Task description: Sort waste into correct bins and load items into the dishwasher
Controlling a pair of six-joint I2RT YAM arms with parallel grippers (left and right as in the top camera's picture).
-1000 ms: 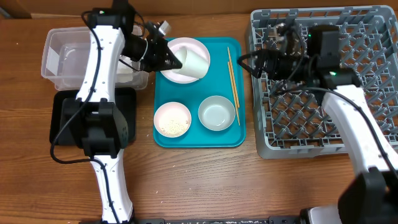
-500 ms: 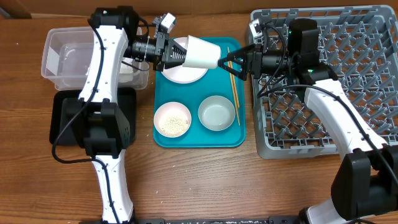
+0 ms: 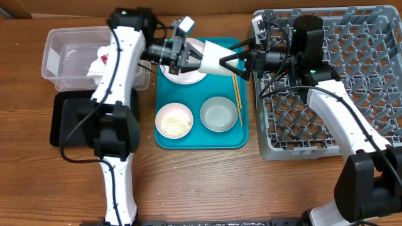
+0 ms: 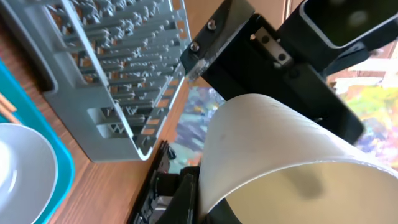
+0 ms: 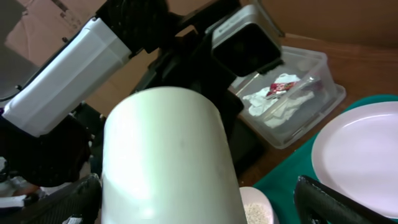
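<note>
My right gripper needs to load the small white cup with its opening down into the rack (image 3: 352, 88), so it should grab the cup around its base (image 3: 228, 61) and leave the cup's rim free.
My left gripper (image 3: 196, 59) is shut on the rim of the small white cup (image 3: 217, 58) and holds it on its side in the air, above the top of the teal tray. My right gripper (image 3: 233, 63) is open, its fingers either side of the cup's base. The right wrist view shows the cup (image 5: 168, 155) between my spread fingers (image 5: 199, 208), with a gap on the right side. The left wrist view shows the cup (image 4: 273, 143) from the rim. The grey dish rack (image 3: 352, 88) stands at the right. The plate (image 3: 179, 72), rice bowl (image 3: 174, 120), pale bowl (image 3: 219, 114) and chopsticks (image 3: 235, 81) lie on the tray.
The teal tray (image 3: 166, 141) sits mid-table. The clear tub (image 3: 59, 59) at the far left holds the wrapper (image 3: 103, 58) and tissue (image 3: 95, 69). The black tray (image 3: 66, 122) lies in front of it. The rack's near wall (image 3: 259, 94) is just right of the tray.
My left arm has carried the cup to the right, up to the right gripper. The right gripper's open fingers now straddle the cup's base. The tub's contents have come into view.
</note>
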